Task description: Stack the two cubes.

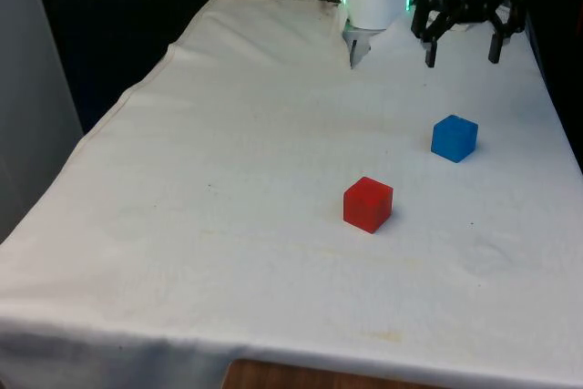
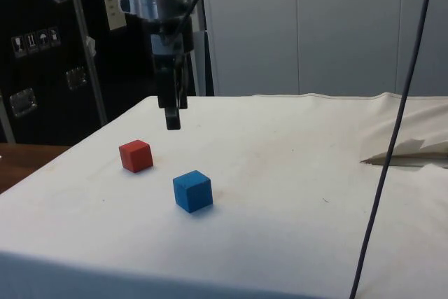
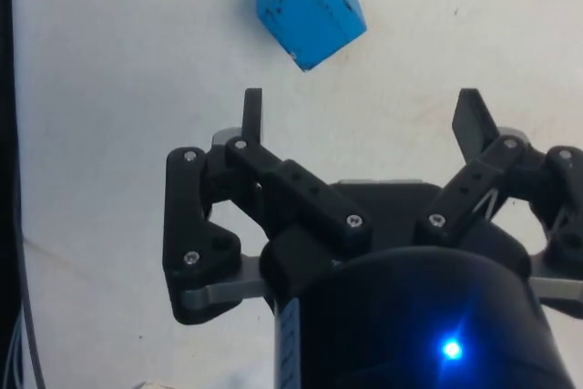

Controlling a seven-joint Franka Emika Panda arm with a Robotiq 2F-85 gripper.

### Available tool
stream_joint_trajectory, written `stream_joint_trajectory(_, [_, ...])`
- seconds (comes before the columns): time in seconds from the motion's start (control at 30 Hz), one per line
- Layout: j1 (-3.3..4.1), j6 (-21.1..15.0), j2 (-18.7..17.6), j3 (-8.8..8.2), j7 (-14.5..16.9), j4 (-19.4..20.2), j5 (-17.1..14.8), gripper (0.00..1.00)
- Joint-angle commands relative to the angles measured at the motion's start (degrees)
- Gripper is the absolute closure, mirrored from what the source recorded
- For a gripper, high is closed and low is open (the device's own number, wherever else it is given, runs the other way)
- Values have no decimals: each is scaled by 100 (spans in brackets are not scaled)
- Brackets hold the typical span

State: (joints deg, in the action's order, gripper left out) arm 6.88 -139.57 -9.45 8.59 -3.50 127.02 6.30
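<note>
Next, my gripper grabs two opposite sides of the blue cube (image 1: 454,138) to stack it on the red cube (image 1: 367,204).
A blue cube (image 1: 454,138) rests on the white cloth toward the front view's right; it also shows in the side view as the blue cube (image 2: 192,190) and in the wrist view as the blue cube (image 3: 310,7). A red cube (image 1: 367,204) sits nearer the table's middle, apart from the blue one, and appears as the red cube (image 2: 135,155) in the side view. My gripper (image 1: 463,48) hangs open above the cloth, behind the blue cube at the far end, holding nothing. In the wrist view the gripper (image 3: 362,114) has its fingers spread wide, short of the blue cube.
The white cloth (image 1: 228,161) covers the whole table, with wrinkles near its far edge. A dark cable (image 2: 399,124) hangs down across the side view's right. A folded crease in the cloth (image 2: 406,152) lies at that side.
</note>
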Motion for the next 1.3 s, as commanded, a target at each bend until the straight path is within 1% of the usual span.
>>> stream_joint_trajectory(0.0, [0, -23, -23, 6, 40, 6, 0, 0])
stream_joint_trajectory(0.03, [11, -132, -52, 6, 52, 29, 52, 0])
stream_joint_trajectory(0.17, [23, -269, -143, 23, 183, 46, 63, 0])
stream_joint_trajectory(0.23, [23, -372, -218, 40, 281, 57, 80, 0])
stream_joint_trajectory(0.27, [0, -281, -183, 40, 286, 52, 11, 0])
stream_joint_trajectory(0.3, [23, -407, -241, 46, 309, 63, 80, 0])
stream_joint_trajectory(0.57, [23, -733, -510, 97, 556, 74, 160, 0])
stream_joint_trajectory(0.6, [0, -647, -487, 109, 579, 63, 92, 0])
stream_joint_trajectory(0.63, [23, -773, -544, 97, 584, 74, 166, 0])
stream_joint_trajectory(0.67, [29, -837, -596, 103, 636, 74, 178, 0])
stream_joint_trajectory(0.8, [29, -991, -722, 120, 745, 80, 212, 0])
stream_joint_trajectory(0.83, [29, -1020, -756, 126, 773, 80, 223, 0])
stream_joint_trajectory(0.87, [6, -940, -739, 143, 796, 63, 160, 0])
stream_joint_trajectory(0.9, [29, -1049, -779, 132, 796, 80, 241, 0])
stream_joint_trajectory(0.97, [17, -1117, -837, 143, 882, 97, 264, 0])
stream_joint_trajectory(1.1, [17, -1146, -882, 143, 1026, 120, 275, 0])
stream_joint_trajectory(1.13, [6, -1060, -877, 149, 1049, 92, 218, 0])
stream_joint_trajectory(1.17, [23, -1163, -900, 138, 1094, 138, 281, 0])
stream_joint_trajectory(1.27, [29, -1197, -928, 132, 1203, 172, 292, 0])
